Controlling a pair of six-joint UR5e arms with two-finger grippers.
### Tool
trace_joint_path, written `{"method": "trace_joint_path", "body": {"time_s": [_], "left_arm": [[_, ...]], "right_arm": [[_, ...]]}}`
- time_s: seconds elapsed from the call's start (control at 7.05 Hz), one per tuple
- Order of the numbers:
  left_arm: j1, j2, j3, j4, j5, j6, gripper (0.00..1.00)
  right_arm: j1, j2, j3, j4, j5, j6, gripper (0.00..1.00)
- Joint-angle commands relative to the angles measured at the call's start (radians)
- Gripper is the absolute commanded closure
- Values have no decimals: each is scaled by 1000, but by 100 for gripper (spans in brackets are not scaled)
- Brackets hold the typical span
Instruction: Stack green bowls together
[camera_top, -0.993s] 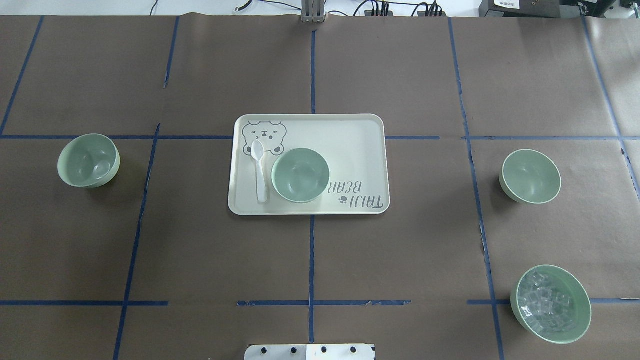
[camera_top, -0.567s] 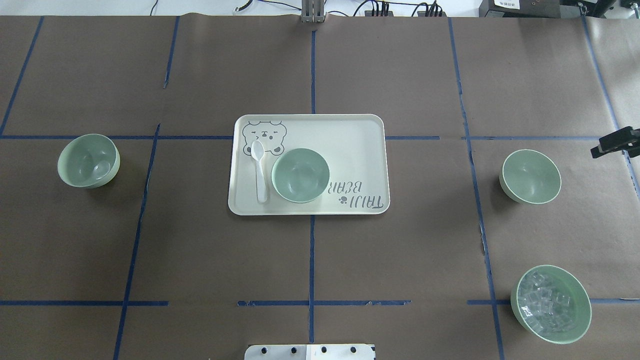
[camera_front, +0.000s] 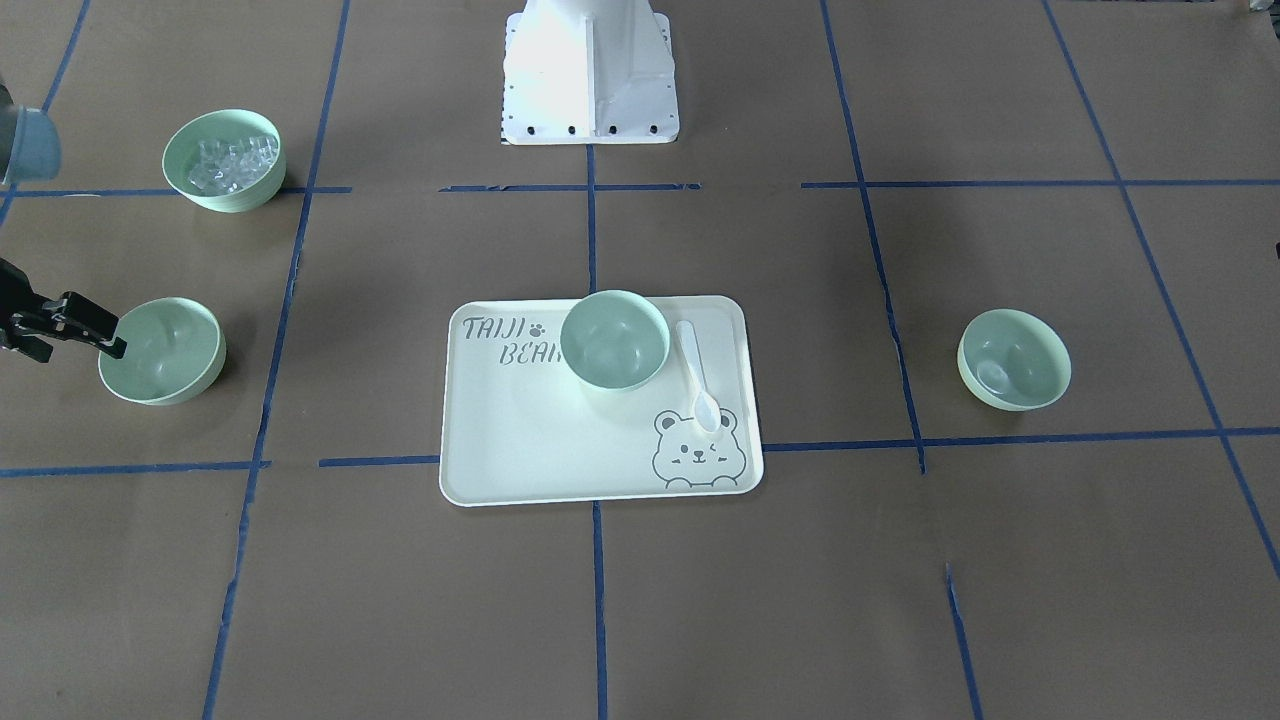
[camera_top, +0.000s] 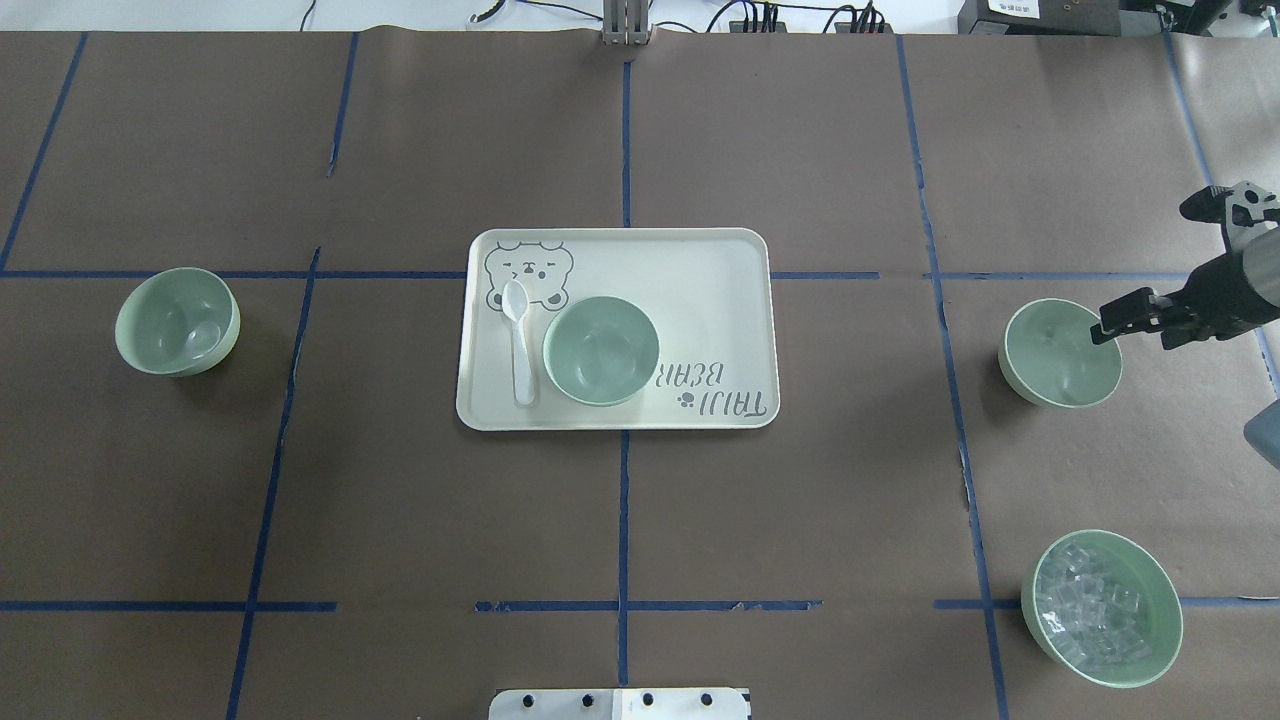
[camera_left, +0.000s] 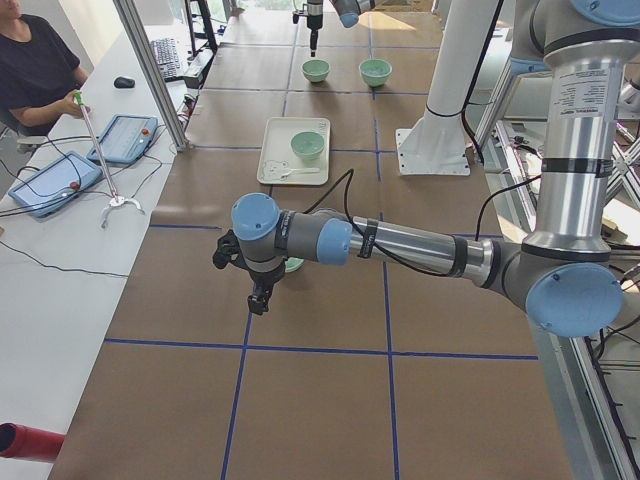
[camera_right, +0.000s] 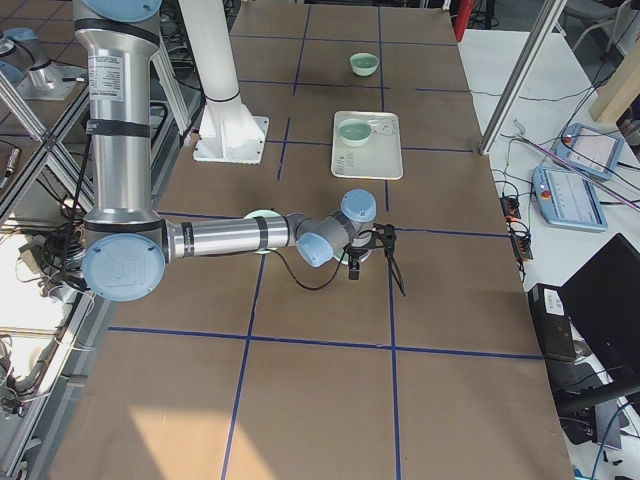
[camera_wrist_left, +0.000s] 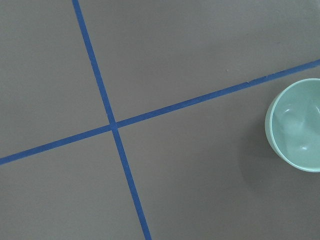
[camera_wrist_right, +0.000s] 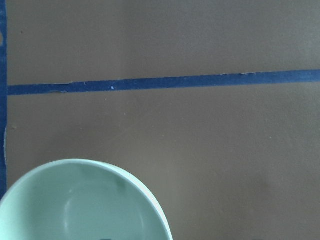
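This loose bowl should be stacked into the green bowl on the cream tray next, so I need to grab it by its rim with my right gripper.
Three pale green bowls stand apart. One is at the table's left. One sits on the cream tray. One is at the right. My right gripper hangs over the right bowl's outer rim, open and empty; the front view shows it too at that bowl. The right wrist view shows that bowl's rim. My left gripper shows only in the exterior left view, above the table by the left bowl. I cannot tell whether it is open.
A fourth green bowl filled with clear ice-like chunks stands at the near right. A white spoon lies on the tray beside its bowl. The robot's base is at the near middle edge. Blue tape lines cross the brown table cover.
My right gripper has come in from the right edge of the overhead view and moved left until it hangs over the right bowl's rim. The bowls have not moved.
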Motion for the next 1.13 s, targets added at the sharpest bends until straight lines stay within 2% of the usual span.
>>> {"method": "trace_joint_path", "body": {"time_s": [0.0, 0.14, 0.28, 0.43, 0.57, 0.71, 0.99], "left_arm": [[1, 0, 0, -12, 0, 0, 0], [2, 0, 0, -12, 0, 0, 0], [2, 0, 0, -14, -1, 0, 0], [1, 0, 0, -14, -1, 0, 0], [2, 0, -2, -14, -1, 0, 0], [2, -2, -3, -14, -15, 0, 0], [2, 0, -17, -12, -23, -2, 0]], "right_arm": [[-37, 26, -27, 3, -18, 6, 43], [-40, 26, -35, 3, -28, 4, 94], [-40, 24, -38, 3, -32, 4, 100], [-40, 26, -27, 4, -29, 4, 100], [-39, 21, 12, 6, -18, 3, 100], [-39, 24, 109, -20, -18, 20, 100], [-118, 163, 191, -57, -16, 247, 100]]}}
